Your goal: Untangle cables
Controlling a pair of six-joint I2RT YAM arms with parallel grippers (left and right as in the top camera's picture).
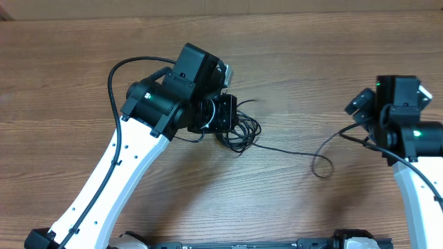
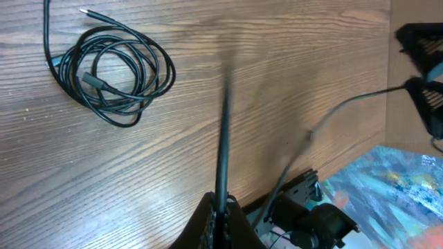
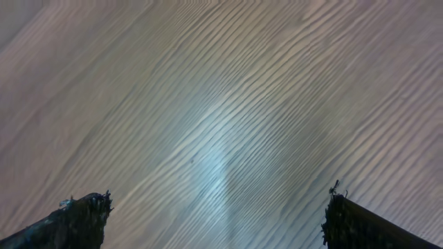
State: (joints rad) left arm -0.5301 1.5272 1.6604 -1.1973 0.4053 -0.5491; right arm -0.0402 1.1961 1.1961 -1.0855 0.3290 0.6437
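Observation:
The right gripper grabs the thin black cord by its loose part beside my left gripper next, to draw the cord free from the coiled bundle.
The cables show as a small coiled bundle [image 1: 242,130] of thin black cord on the wooden table, just right of my left gripper [image 1: 225,114]. In the left wrist view the bundle [image 2: 114,76] lies at the top left with a metal-tipped plug end [image 2: 84,11] sticking out. My left gripper [image 2: 223,202] is shut on a thin black cord [image 2: 223,131] that runs straight away from the jaws. A long loose cord [image 1: 291,151] trails right from the bundle to a small loop [image 1: 322,164] near my right gripper [image 1: 360,104]. My right gripper [image 3: 218,214] is open and empty over bare wood.
The thick black arm cable [image 1: 114,76] arcs over the left arm. The table's near edge and the arm base hardware [image 2: 311,214] show at the lower right of the left wrist view, with colourful floor [image 2: 394,187] beyond.

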